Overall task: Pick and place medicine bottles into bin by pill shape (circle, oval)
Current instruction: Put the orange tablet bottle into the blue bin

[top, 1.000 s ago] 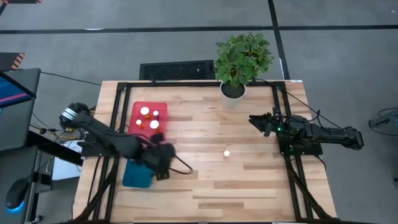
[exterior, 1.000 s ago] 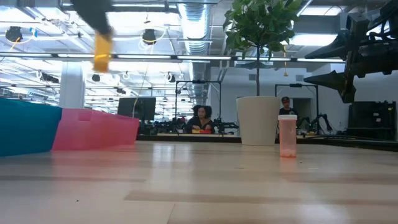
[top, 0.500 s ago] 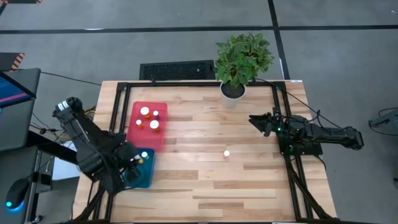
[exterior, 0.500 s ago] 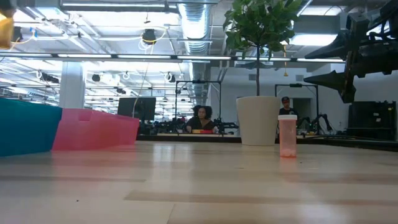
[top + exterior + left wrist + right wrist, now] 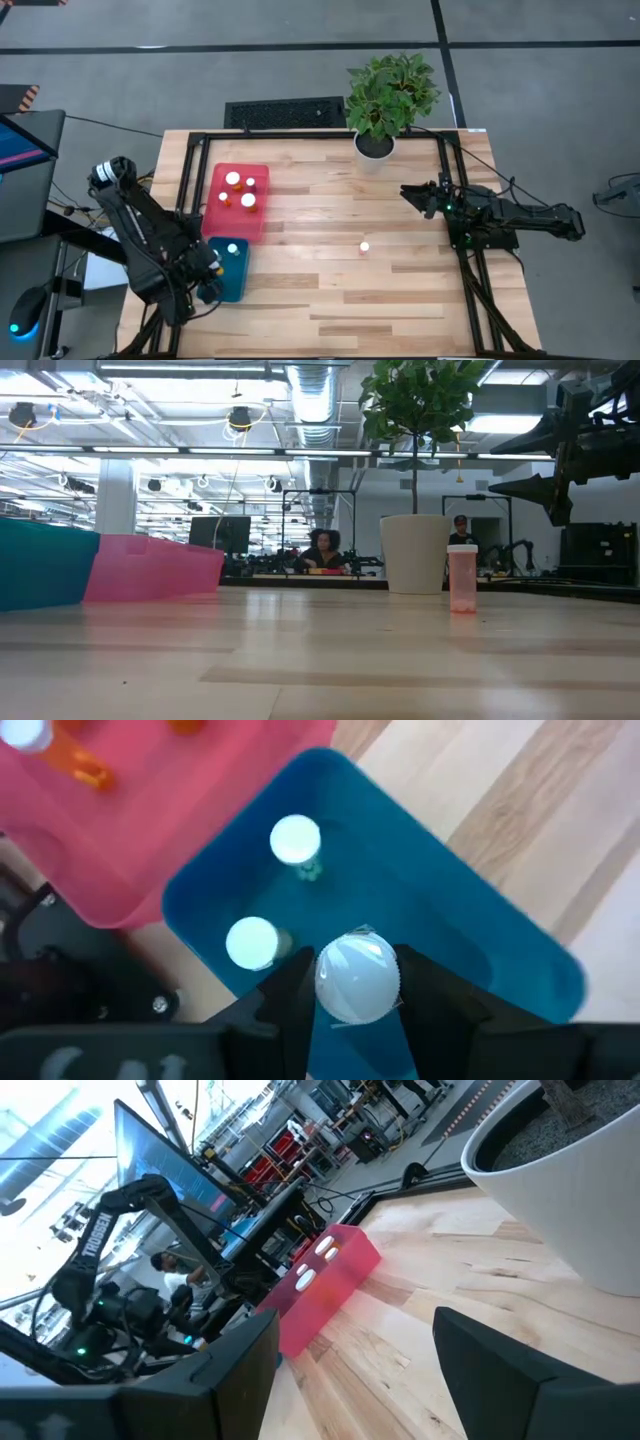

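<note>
The white-capped bottle is still above the teal bin's bottom and would drop, so it is too early for my left gripper to release; lowering it farther in comes next.
My left gripper (image 5: 210, 272) is at the table's near left, over the teal bin (image 5: 236, 283), shut on a white-capped bottle (image 5: 357, 977). Two more white-capped bottles (image 5: 295, 840) (image 5: 251, 942) stand upright in the teal bin. The red bin (image 5: 240, 215) just beyond it holds several small bottles (image 5: 232, 179). One amber bottle with a white cap (image 5: 364, 246) stands alone on the table's middle right and also shows in the low view (image 5: 462, 578). My right gripper (image 5: 408, 192) is open and empty above the table's right side. My left gripper pinches the bottle between its two fingers (image 5: 290, 990), one on each side just under the white cap (image 5: 357, 960). The fingers come from above, pointing down. The bottle is upright, cap toward the wrist camera, above the teal bin's floor.
A potted plant (image 5: 385, 100) in a white pot stands at the table's far edge. A black frame rail (image 5: 190, 180) runs along the table's left and right sides. Bare wood lies between the bins and the lone bottle.
My left gripper has carried the bottle from above the bare wood beside the bins toward the table's left edge and now stands over the teal bin. It has left the low view. The right arm has kept still.
</note>
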